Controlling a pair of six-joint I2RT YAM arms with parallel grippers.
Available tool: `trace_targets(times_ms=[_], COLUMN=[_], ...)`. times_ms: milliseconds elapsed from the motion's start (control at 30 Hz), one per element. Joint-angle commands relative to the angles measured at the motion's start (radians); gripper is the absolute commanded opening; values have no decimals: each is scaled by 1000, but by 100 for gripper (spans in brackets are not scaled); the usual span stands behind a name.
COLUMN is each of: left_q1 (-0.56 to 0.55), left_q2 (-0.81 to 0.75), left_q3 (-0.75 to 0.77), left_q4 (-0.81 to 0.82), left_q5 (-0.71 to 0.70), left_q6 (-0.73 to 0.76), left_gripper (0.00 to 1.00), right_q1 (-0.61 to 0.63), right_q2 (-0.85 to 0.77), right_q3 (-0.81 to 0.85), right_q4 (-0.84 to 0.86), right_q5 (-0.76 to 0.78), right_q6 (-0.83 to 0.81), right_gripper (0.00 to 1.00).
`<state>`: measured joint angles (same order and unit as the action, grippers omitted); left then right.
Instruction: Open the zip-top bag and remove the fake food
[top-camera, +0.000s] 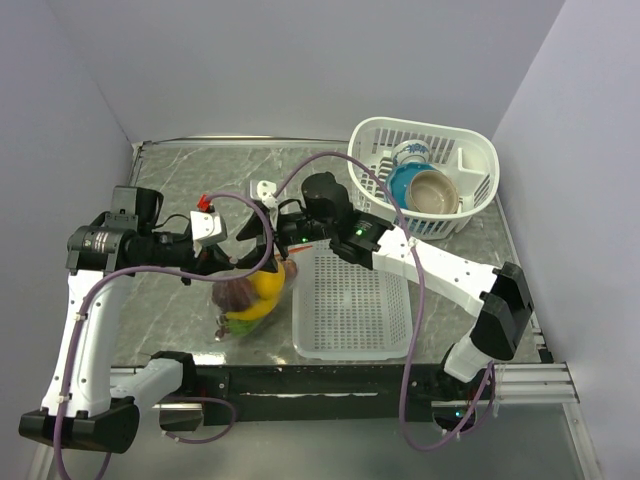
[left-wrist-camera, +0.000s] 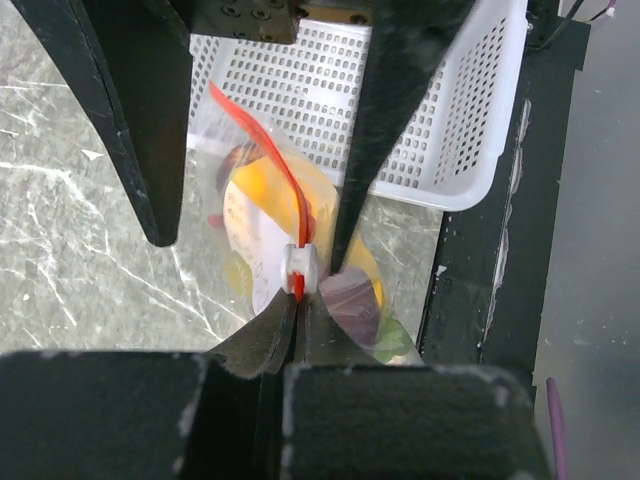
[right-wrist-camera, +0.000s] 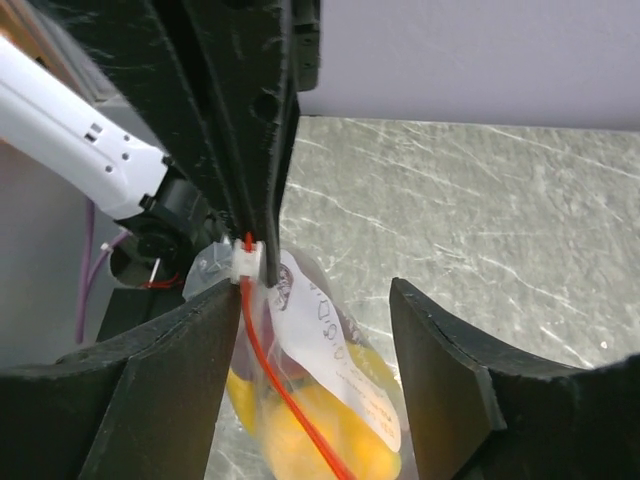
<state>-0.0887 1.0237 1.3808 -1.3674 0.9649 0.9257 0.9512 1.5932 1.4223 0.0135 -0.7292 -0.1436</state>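
I need to unzip the zip-top bag (right-wrist-camera: 320, 390) next, so I should grab the white slider (right-wrist-camera: 247, 262) with my right gripper, beside the end of the zipper that my left gripper holds.
The zip-top bag (top-camera: 252, 298) hangs from my left gripper (top-camera: 240, 262), which is shut on the end of the orange-red zipper strip (left-wrist-camera: 262, 150), right beside the white slider (left-wrist-camera: 300, 268). Inside the bag are fake food pieces: a yellow-orange fruit (top-camera: 266, 285), purple grapes (left-wrist-camera: 352, 300) and a green piece (left-wrist-camera: 395, 340). My right gripper (top-camera: 278, 235) is open. Its fingers (right-wrist-camera: 170, 400) straddle the top of the bag (right-wrist-camera: 320, 390) just below the slider (right-wrist-camera: 247, 260), and the left one is close to the zipper strip. The left gripper (left-wrist-camera: 298, 305) shows shut in its own view.
A flat white slotted basket (top-camera: 350, 300) lies just right of the bag, near the table's front edge. A taller white basket (top-camera: 470, 205) at the back right holds a blue bowl (top-camera: 405, 180) and a tan bowl (top-camera: 432, 192). A small white object (top-camera: 262, 187) lies behind the grippers.
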Motion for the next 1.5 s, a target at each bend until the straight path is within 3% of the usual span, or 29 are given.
trace_targets(times_ms=[0,600,1067,1300,1467], left_q1=[-8,-8,-8,-8,-8], left_q2=[-2,-4,-20,-20,-20], left_q3=[27,46,34,29,18], left_q4=[-6,-6,-5,-6,-5], left_q5=[60,60,55,51,49], left_q6=[1,-8,-5,-2,2], left_gripper=[1,1,1,1,1], right_q1=[18,18,17,14,12], right_q2=[-61,-27,47,48,34], right_q3=[104,122,164,162,148], right_q4=[-7,-96,-98,-95,-89], right_q5=[-58,-73,-91,-91,-90], right_q6=[-40,-73,-51,-50,-50], right_gripper=[70,65,53,40,37])
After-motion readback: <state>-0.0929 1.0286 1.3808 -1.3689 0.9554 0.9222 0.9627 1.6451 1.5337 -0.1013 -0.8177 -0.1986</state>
